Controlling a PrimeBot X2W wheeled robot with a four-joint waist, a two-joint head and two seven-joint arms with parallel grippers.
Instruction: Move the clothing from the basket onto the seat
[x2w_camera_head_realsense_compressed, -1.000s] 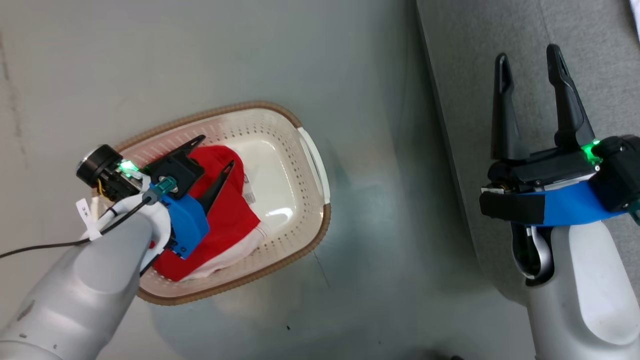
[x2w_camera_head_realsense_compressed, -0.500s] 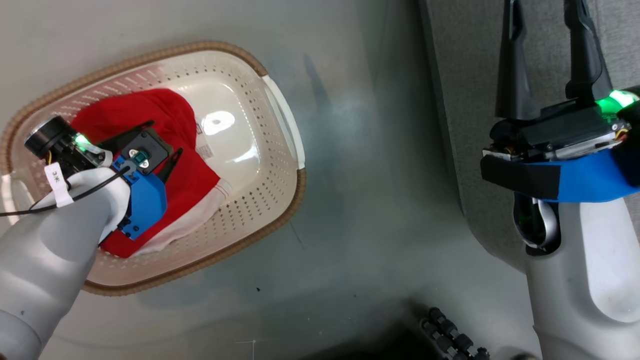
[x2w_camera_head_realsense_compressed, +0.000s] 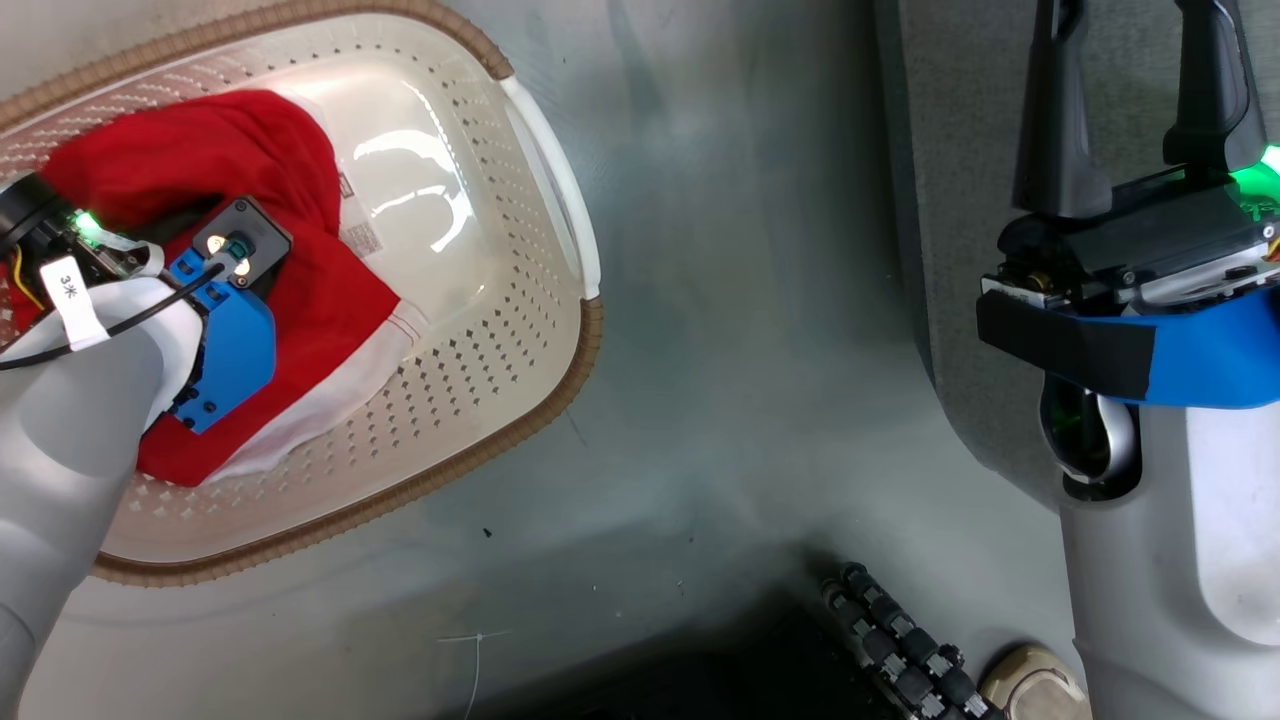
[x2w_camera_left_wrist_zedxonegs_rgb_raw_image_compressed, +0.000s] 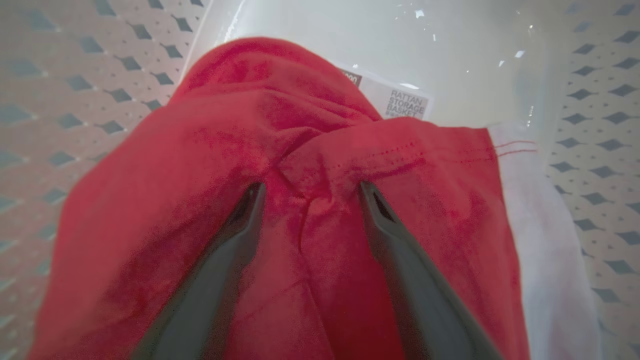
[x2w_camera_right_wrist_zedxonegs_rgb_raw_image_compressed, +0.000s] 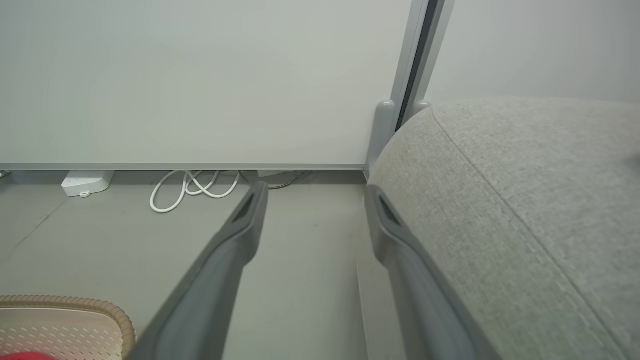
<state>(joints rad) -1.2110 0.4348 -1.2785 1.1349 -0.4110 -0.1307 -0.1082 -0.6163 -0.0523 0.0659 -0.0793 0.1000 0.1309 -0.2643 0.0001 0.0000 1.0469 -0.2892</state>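
Observation:
I should next grab that raised fold (x2w_camera_left_wrist_zedxonegs_rgb_raw_image_compressed: 309, 195) of the loose red clothing in the basket with my left gripper.
The cream perforated basket (x2w_camera_head_realsense_compressed: 520, 330) with its brown woven rim stands on the floor at the left. Red clothing (x2w_camera_head_realsense_compressed: 290, 290) with a white panel lies bunched inside, partly covering the label sticker (x2w_camera_left_wrist_zedxonegs_rgb_raw_image_compressed: 407, 102). My left gripper (x2w_camera_left_wrist_zedxonegs_rgb_raw_image_compressed: 312, 192) is down in the basket, open, both fingers pressed into the red clothing (x2w_camera_left_wrist_zedxonegs_rgb_raw_image_compressed: 320, 150) with a raised fold between them. In the head view my wrist hides those fingers. My right gripper (x2w_camera_head_realsense_compressed: 1135, 40) hovers open and empty over the edge of the light-grey seat (x2w_camera_head_realsense_compressed: 950, 200), its fingertips cut off at the top.
Bare grey floor (x2w_camera_head_realsense_compressed: 740, 330) separates the basket from the seat. A dark ribbed part (x2w_camera_head_realsense_compressed: 900, 650) and a tan rounded thing (x2w_camera_head_realsense_compressed: 1035, 685) sit at the bottom. In the right wrist view a coiled white cable (x2w_camera_right_wrist_zedxonegs_rgb_raw_image_compressed: 190, 187) and a power strip (x2w_camera_right_wrist_zedxonegs_rgb_raw_image_compressed: 85, 182) lie by the wall.
The head camera has moved lower and closer to the basket. My left gripper has sunk further into the basket, its fingers now at the red clothing. The right gripper stays open.

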